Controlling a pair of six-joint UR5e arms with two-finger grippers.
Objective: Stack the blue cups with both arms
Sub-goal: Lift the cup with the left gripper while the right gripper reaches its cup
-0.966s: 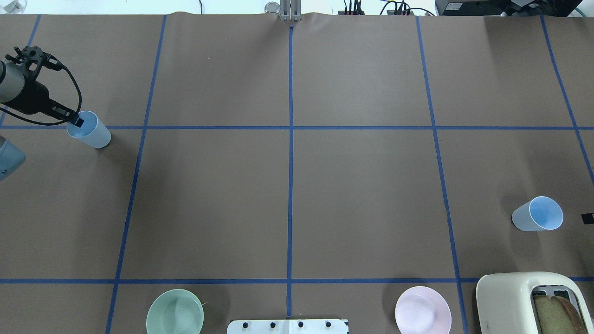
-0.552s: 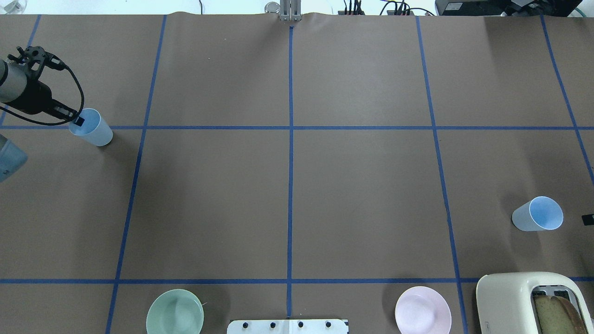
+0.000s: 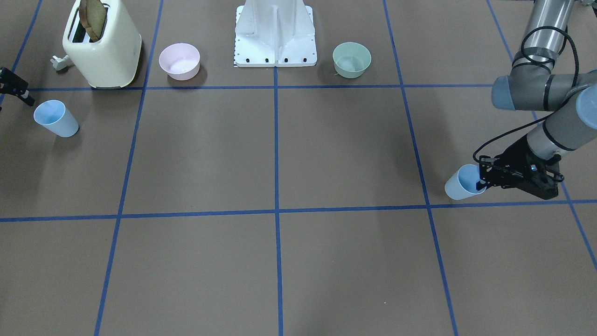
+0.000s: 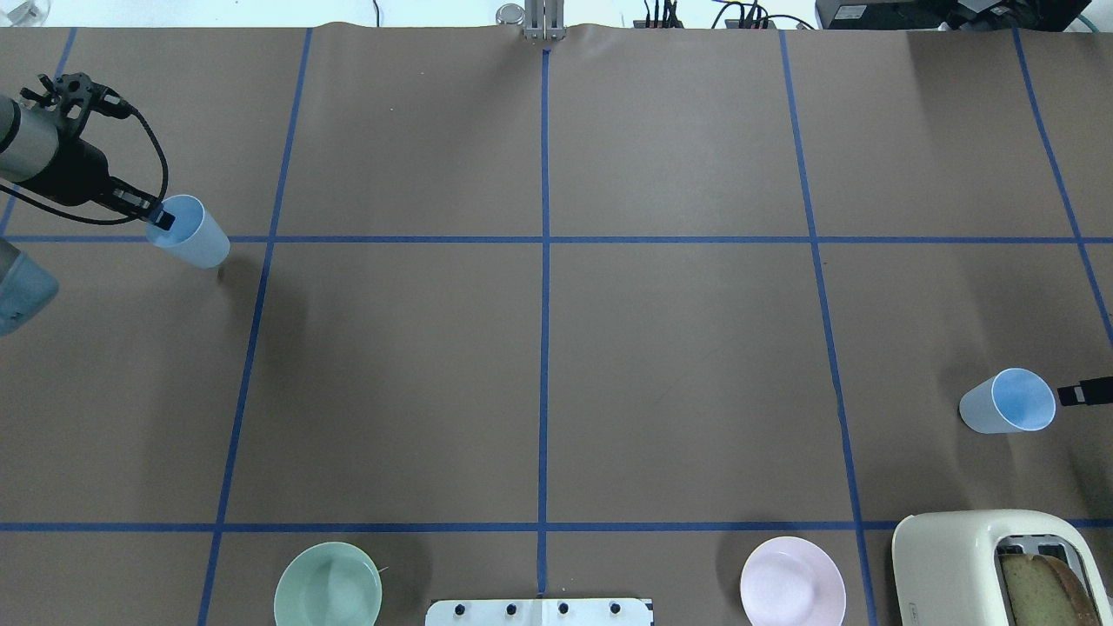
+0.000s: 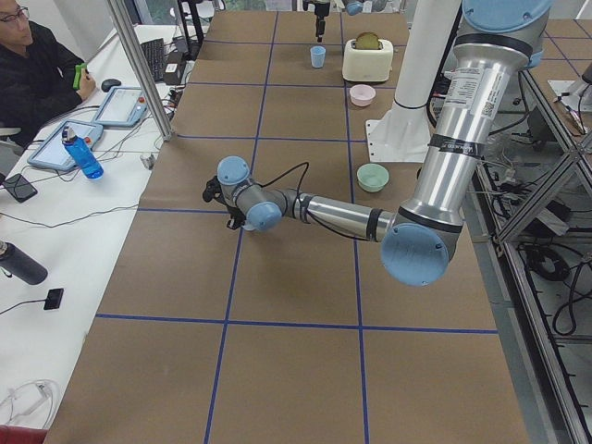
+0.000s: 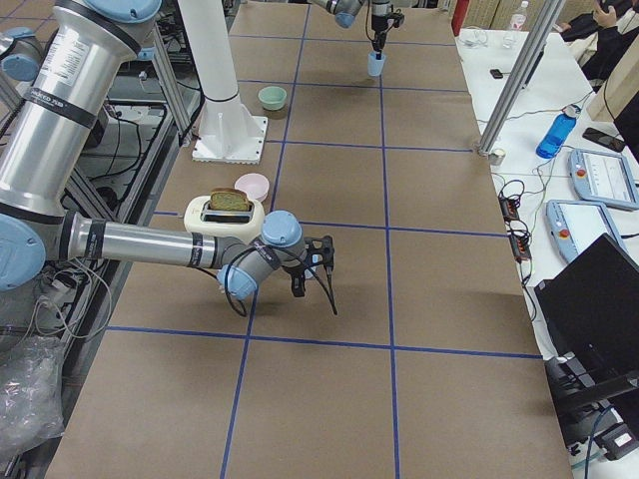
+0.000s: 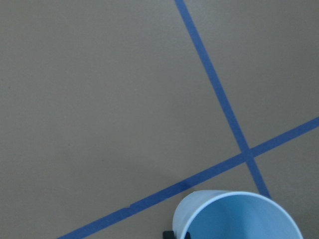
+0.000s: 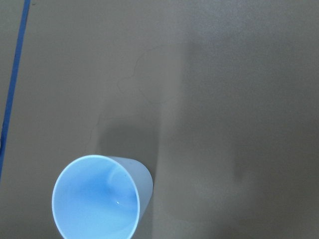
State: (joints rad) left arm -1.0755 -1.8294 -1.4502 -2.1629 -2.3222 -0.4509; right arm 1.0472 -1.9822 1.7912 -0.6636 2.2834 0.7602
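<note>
My right gripper grabs the upright blue cup by its rim [image 3: 60, 103] next, to stack it with the other blue cup [image 3: 460, 185].
One blue cup [image 4: 193, 233] hangs from my left gripper [image 4: 162, 217], which is shut on its rim, one finger inside; its shadow lies apart from it on the table. In the front view this cup [image 3: 459, 183] tilts at the gripper [image 3: 482, 183], and it fills the bottom of the left wrist view [image 7: 239, 216]. The other blue cup [image 4: 1007, 402] stands upright at the right, also in the front view [image 3: 55, 118] and the right wrist view [image 8: 99, 199]. My right gripper [image 4: 1085, 393] is open and empty just beside it, only partly in frame.
A cream toaster [image 4: 991, 565] with bread stands at the near right, close to the right cup. A pink bowl [image 4: 791, 581], a mint-green bowl [image 4: 328, 584] and the white base [image 4: 539, 611] line the near edge. Blue tape lines grid the brown table.
My left gripper has moved right with the blue cup and raised it off the table. My right gripper's finger has come in toward the right cup.
</note>
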